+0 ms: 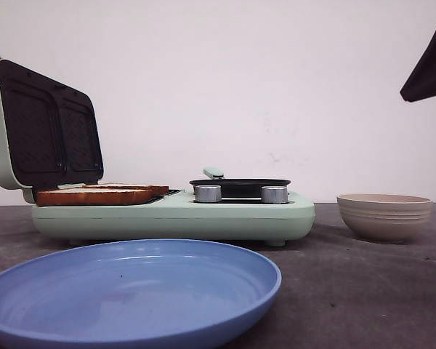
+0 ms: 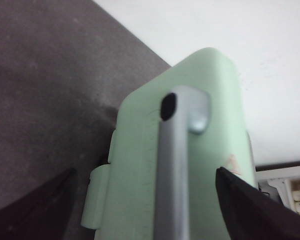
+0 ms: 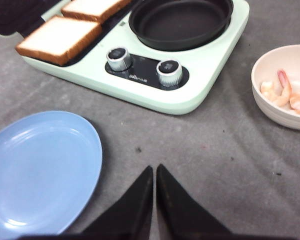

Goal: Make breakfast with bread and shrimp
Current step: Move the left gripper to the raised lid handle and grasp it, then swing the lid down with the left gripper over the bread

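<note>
The lid's silver handle (image 2: 175,165) is still out of reach of the fingers on either side, so my left gripper needs to move about 4 cm toward it and about 1 cm down before closing on it.
Two slices of bread (image 1: 94,196) (image 3: 60,37) lie side by side on the dark sandwich plate of a mint-green breakfast maker (image 1: 174,214), whose lid (image 1: 43,131) stands open. Pink shrimp (image 3: 282,95) lie in a beige bowl (image 1: 384,216) (image 3: 260,70) to the right of the appliance. My left gripper (image 2: 145,170) is open behind the lid, with its fingers wide apart on either side of the lid's silver handle (image 2: 175,165). My right gripper (image 3: 155,167) is shut on nothing and hovers above the table between the blue plate and the bowl.
A large blue plate (image 1: 131,291) (image 3: 40,165) sits in front of the appliance. A black round pan (image 3: 180,22) rests on the appliance's right half, behind two silver knobs (image 3: 119,58). Part of my right arm (image 1: 429,73) hangs at the upper right of the front view.
</note>
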`<state>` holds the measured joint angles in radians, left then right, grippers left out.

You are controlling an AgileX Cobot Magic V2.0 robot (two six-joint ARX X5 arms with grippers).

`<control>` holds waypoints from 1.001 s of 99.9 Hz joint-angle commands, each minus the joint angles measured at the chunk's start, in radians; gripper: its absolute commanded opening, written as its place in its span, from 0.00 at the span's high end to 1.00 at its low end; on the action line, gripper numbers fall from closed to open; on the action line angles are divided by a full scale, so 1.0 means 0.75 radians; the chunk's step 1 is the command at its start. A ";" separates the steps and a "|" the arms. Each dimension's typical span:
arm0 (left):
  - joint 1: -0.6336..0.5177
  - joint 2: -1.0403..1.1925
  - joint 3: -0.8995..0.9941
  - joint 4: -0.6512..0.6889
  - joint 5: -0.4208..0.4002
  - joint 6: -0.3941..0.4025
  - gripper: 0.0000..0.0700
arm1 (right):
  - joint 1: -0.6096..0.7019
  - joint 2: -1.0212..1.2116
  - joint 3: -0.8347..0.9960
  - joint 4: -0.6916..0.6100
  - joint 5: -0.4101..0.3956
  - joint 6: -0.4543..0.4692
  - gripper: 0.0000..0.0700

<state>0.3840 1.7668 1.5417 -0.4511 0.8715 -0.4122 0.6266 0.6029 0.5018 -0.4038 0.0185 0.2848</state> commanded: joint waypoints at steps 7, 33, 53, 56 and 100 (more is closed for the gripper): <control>0.003 0.047 0.028 0.077 0.027 -0.032 0.31 | 0.008 0.046 0.001 0.025 0.000 -0.011 1.00; 0.002 0.077 0.028 0.119 0.087 -0.038 0.31 | 0.008 0.123 0.001 0.110 -0.014 -0.001 1.00; -0.018 0.154 0.028 0.133 0.209 -0.081 0.31 | 0.008 0.154 0.001 0.138 -0.039 0.027 1.00; -0.025 0.157 0.028 0.133 0.208 -0.080 0.32 | 0.008 0.154 0.001 0.137 -0.041 0.028 1.00; -0.059 0.157 0.028 0.224 0.200 -0.105 0.85 | 0.008 0.153 0.001 0.138 -0.051 0.030 1.00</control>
<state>0.3363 1.8763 1.5417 -0.2947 1.0199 -0.4889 0.6266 0.7120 0.5011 -0.3084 -0.0204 0.2958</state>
